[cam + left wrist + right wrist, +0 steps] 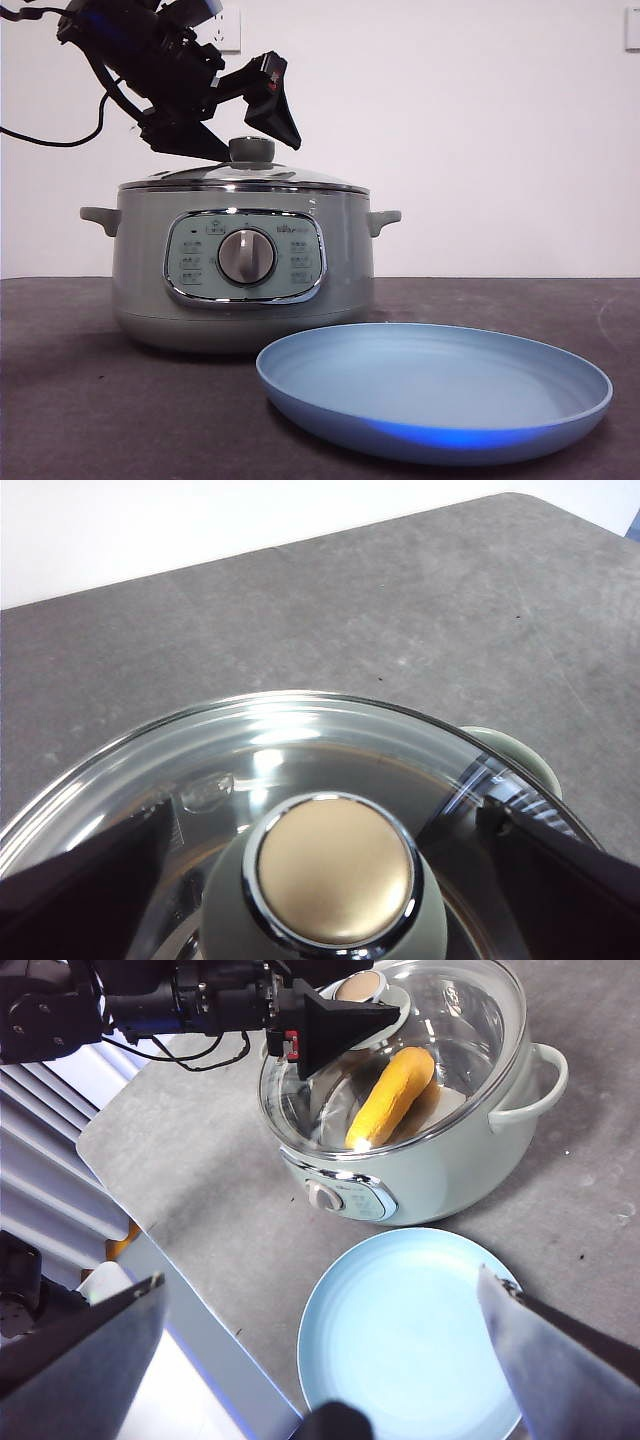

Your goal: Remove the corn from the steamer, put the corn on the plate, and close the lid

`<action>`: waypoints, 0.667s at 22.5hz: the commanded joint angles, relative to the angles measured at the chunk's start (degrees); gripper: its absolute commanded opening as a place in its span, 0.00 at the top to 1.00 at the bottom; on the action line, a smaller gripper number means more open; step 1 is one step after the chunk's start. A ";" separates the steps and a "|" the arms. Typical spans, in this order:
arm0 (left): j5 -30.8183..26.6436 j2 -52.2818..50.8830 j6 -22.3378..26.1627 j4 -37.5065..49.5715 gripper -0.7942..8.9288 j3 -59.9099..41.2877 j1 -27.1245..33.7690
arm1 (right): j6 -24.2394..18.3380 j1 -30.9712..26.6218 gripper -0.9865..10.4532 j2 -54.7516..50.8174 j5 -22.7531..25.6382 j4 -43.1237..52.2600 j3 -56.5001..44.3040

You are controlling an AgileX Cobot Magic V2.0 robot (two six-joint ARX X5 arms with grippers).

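Next, my left gripper needs to grab the glass lid by its knob [251, 150] to open the steamer [245, 270] and reach the corn.
The sage-green steamer [245, 270] stands on the table with its glass lid [245, 178] on. My left gripper [240, 140] hangs over the lid, jaws open on either side of the knob [335, 865] without touching it. The corn [392, 1095] lies inside the pot under the glass. The blue plate [435, 385] lies empty in front of the steamer. My right gripper [320, 1330] is open and empty, high above the plate [400, 1330]. In the right wrist view the left gripper [350, 1020] sits at the lid's knob.
The dark grey table [80, 400] spreads around pot and plate. Its edge and a white base run along one side [180, 1290]. The left arm's cables [60, 135] hang to the left of the steamer.
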 commanded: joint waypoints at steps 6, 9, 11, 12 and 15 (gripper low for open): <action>-0.07 0.46 0.22 -3.34 0.75 0.15 -0.39 | -0.24 0.11 0.39 -0.07 -0.02 0.02 0.13; 0.09 0.46 0.02 -3.04 0.93 0.15 -0.39 | -0.24 0.11 0.39 -0.07 -0.02 0.02 0.13; 0.50 0.35 0.04 -2.93 0.93 0.15 -0.39 | -0.26 0.11 0.39 -0.07 -0.02 0.02 0.13; 0.50 0.09 0.04 -2.84 0.93 0.15 -0.39 | -0.28 0.11 0.39 -0.07 -0.02 0.02 0.13; 0.46 -2.08 0.09 -2.67 0.93 0.35 -0.37 | -0.52 0.11 0.39 -0.07 -0.02 0.02 0.13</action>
